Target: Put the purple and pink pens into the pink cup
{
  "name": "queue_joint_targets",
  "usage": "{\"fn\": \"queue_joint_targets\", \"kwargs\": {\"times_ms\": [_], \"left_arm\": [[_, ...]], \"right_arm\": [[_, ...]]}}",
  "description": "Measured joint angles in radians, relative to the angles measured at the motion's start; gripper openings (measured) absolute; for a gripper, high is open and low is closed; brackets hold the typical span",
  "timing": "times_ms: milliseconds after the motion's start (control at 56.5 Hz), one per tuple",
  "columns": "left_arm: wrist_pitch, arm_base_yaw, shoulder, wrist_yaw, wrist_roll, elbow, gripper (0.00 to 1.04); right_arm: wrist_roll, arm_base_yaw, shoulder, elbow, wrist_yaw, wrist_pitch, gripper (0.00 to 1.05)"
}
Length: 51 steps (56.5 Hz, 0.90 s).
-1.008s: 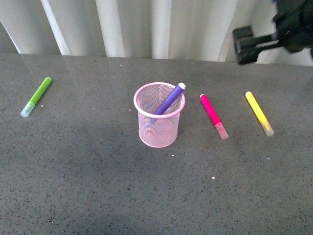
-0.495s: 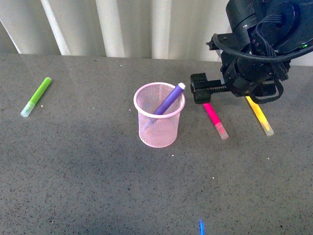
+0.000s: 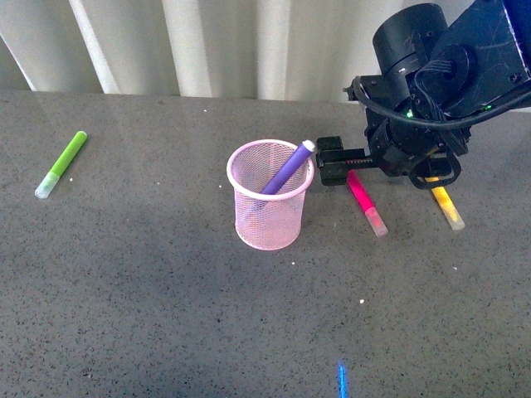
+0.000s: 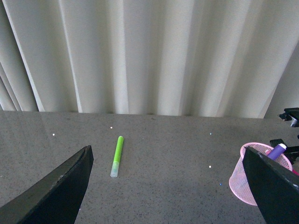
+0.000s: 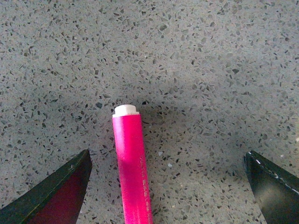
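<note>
The pink pen's other end should stay free to enter the pink cup, so my right gripper should reach the pen and grab its white-plugged end (image 5: 127, 125).
The pink cup (image 3: 270, 207) stands mid-table with the purple pen (image 3: 286, 168) leaning inside it, its tip over the rim; both show in the left wrist view too, the pink cup (image 4: 247, 179) and the purple pen (image 4: 277, 150). The pink pen (image 3: 365, 201) lies flat to the cup's right. My right gripper (image 3: 333, 162) hangs open just above that pen's far end; in the right wrist view the pink pen (image 5: 132, 168) lies between the wide-apart fingertips, nearer one of them. My left gripper (image 4: 168, 186) is open, away from the pens.
A lime-green marker (image 3: 61, 164) lies at the far left, also seen as the green marker (image 4: 117, 155) in the left wrist view. A yellow marker (image 3: 446, 206) lies right of the pink pen, partly under my right arm. A curtain (image 3: 249, 41) backs the table.
My right arm has come down and leftward from the upper right corner, bringing its open gripper over the far end of the pink pen. The pens and cup have not moved.
</note>
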Motion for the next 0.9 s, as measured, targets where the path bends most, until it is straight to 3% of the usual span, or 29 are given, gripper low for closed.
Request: {"fn": "queue_joint_targets", "kwargs": {"times_ms": [195,318,442,672,760,902], "left_arm": [[0.0,0.0,0.0,0.0,0.0,0.0,0.98],[0.0,0.0,0.0,0.0,0.0,0.0,0.98],[0.0,0.0,0.0,0.0,0.0,0.0,0.98],[0.0,0.0,0.0,0.0,0.0,0.0,0.98],[0.0,0.0,0.0,0.0,0.0,0.0,0.98],[0.0,0.0,0.0,0.0,0.0,0.0,0.98]], "right_arm": [[0.003,0.006,0.018,0.002,-0.009,0.024,0.97],[0.003,0.007,0.021,0.002,-0.016,0.041,0.77],[0.011,-0.002,0.022,0.002,-0.027,0.056,0.51],[0.02,-0.039,0.018,-0.022,-0.045,0.09,0.18],[0.022,-0.05,0.013,-0.027,-0.049,0.093,0.12],[0.028,-0.064,0.002,-0.041,-0.058,0.101,0.11]]}}
